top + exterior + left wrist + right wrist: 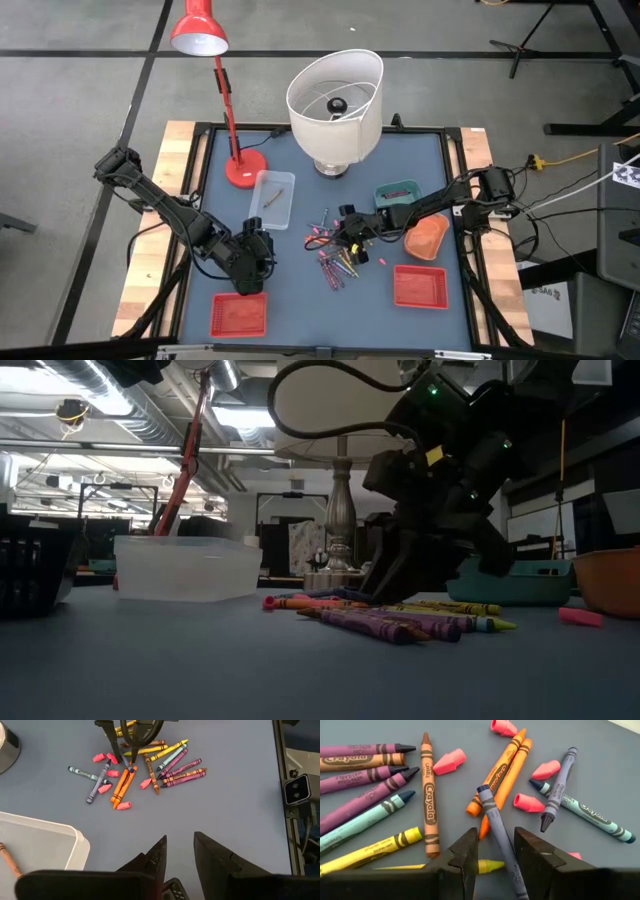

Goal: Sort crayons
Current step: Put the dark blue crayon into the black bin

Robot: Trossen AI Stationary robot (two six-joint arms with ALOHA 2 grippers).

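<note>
My right gripper closes on the blue-grey crayon next, since its fingertips reach down above the yellow crayon [489, 866] on either side of the blue-grey crayon's middle [502, 840].
Several crayons [337, 258] in mixed colours lie in a loose pile on the blue mat, with small pink eraser caps [450, 761] among them; the pile also shows in the low view [400, 618] and the left wrist view [145, 765]. My right gripper [496, 852] is open, low over the pile [350, 235], fingers pointing down. A blue-grey crayon [495, 822] lies between its two fingers, resting across the orange crayons [502, 770], with a gap showing beside one finger. My left gripper [180, 845] is open and empty over a small black bin, left of the pile [255, 250].
A clear bin [273, 198] holding one brown crayon stands behind the pile. Two red trays [240, 315] [420, 287] sit near the front edge. A teal tray [398, 195] and an orange bowl [427, 238] are at the right. A red desk lamp [245, 168] and a white-shaded lamp [335, 100] stand at the back.
</note>
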